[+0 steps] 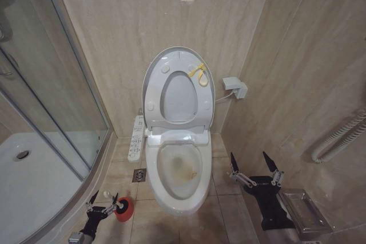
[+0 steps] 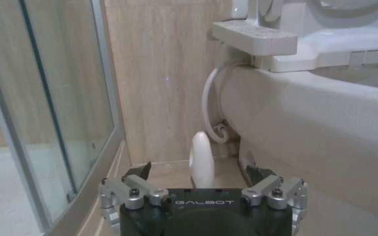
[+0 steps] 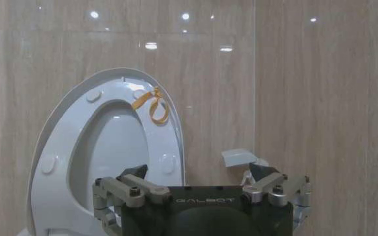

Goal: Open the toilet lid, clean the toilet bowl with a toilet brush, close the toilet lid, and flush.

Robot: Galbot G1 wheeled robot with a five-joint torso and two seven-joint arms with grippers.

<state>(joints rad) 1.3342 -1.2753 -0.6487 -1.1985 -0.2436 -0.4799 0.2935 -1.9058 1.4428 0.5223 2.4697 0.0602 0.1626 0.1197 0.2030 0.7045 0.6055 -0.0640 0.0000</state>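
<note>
My left gripper is to grab the toilet brush by its upright white handle [image 1: 108,195] [image 2: 202,161] next, because the red holder cup closes around the brush head.
The toilet lid [image 1: 178,98] stands raised against the back wall, with the seat ring [image 1: 154,87] up in front of it and a yellow strap [image 1: 198,74] at its edge. Below them the toilet bowl [image 1: 182,170] lies uncovered, stained yellowish-brown inside. My left gripper [image 1: 104,198] hangs open low at the left, just beside the red holder cup [image 1: 124,210]. In the left wrist view the white handle of the toilet brush [image 2: 202,160] rises between the open fingers of the left gripper [image 2: 199,171], untouched. To the right of the bowl my right gripper [image 1: 250,158] is open and holds nothing. The right wrist view faces the raised lid [image 3: 120,147] past that gripper [image 3: 199,172].
A glass shower enclosure [image 1: 51,95] and its white tray [image 1: 28,181] close off the left. A white control panel [image 1: 137,137] juts from the toilet's left side above a floor drain [image 1: 139,175]. A metal tray [image 1: 303,210], a hose [image 1: 343,135] and a wall box [image 1: 235,87] are on the right.
</note>
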